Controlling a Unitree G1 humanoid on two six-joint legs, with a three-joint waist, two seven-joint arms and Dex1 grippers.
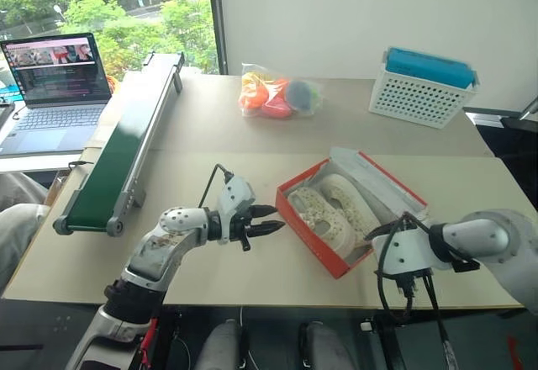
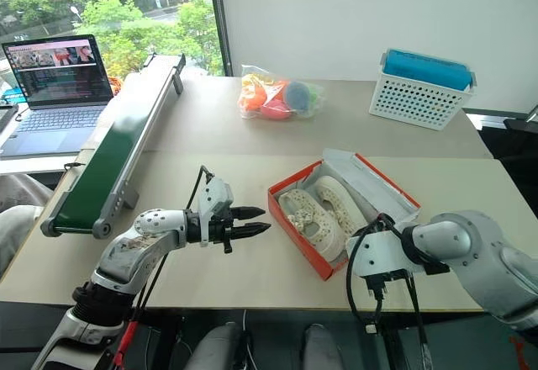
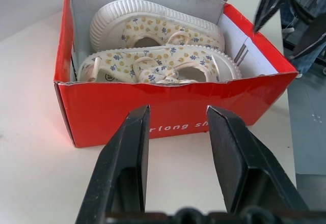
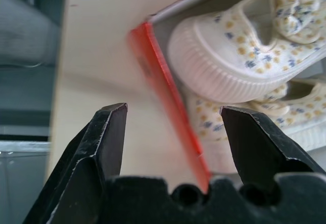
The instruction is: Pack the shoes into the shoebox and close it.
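Observation:
I should next grab the shoebox by its red end [image 4: 174, 109] with my right gripper to turn the shoebox, so that it is ready for its lid to be closed.
The red-orange shoebox [image 1: 313, 234] stands open on the table, right of centre, its lid [image 1: 377, 182] folded back on the far side. Both cream shoes [image 3: 158, 28] [image 3: 153, 61], with a small yellow and blue flower print, lie side by side inside it. My left gripper [image 1: 274, 220] hovers just left of the box, pointing at its red side wall [image 3: 173, 117], open with nothing between the fingers. My right gripper [image 4: 173, 113] is at the box's near right corner, tilted downward. It is open wide, with the red box wall [image 4: 158, 76] between its fingers [image 4: 109, 132].
A green conveyor belt [image 1: 126, 143] runs along the table's left side, with a laptop [image 1: 55, 84] beyond it. A bag of orange and blue balls [image 1: 277, 94] and a white basket with a blue top [image 1: 420, 88] sit at the back. The table's front edge [image 1: 252, 303] is close.

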